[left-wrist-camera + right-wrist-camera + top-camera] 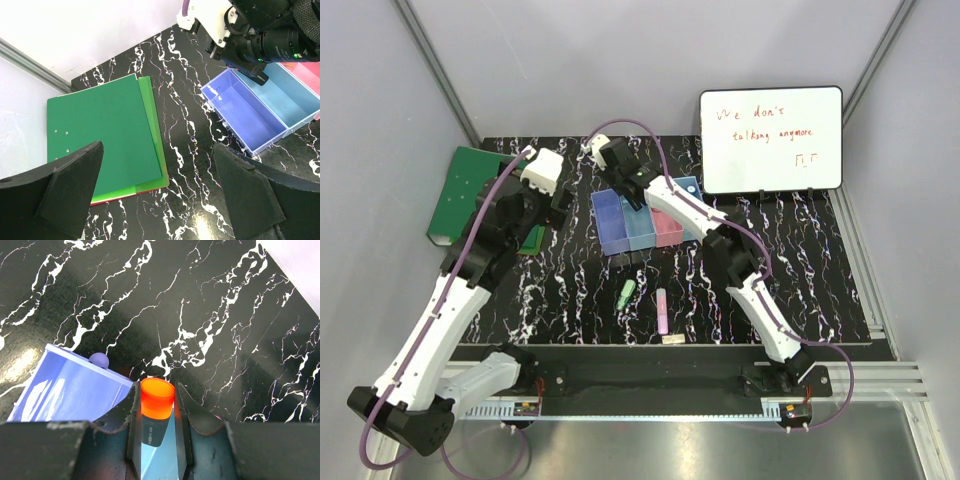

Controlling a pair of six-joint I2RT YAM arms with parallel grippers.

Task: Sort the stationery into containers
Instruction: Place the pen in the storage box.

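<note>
My right gripper opens now, since the marker's black end hangs over the open inside of the light blue bin and the marker would land in there.
My right gripper (157,407) is shut on an orange-capped black marker (157,402), holding it upright over the far end of the light blue bin (161,462), beside the blue bin (70,390). In the top view this gripper (634,196) hovers over the row of bins: blue (610,224), light blue (640,228), pink (668,230). A green highlighter (626,293), a pink highlighter (662,310) and a beige eraser (673,339) lie on the table in front of the bins. My left gripper (160,195) is open and empty, above the table between the green binder and the blue bin (245,115).
A green binder (470,192) lies at the far left and also shows in the left wrist view (105,135). A whiteboard with red writing (770,140) stands at the back right. Another small blue bin (688,186) shows behind the right arm.
</note>
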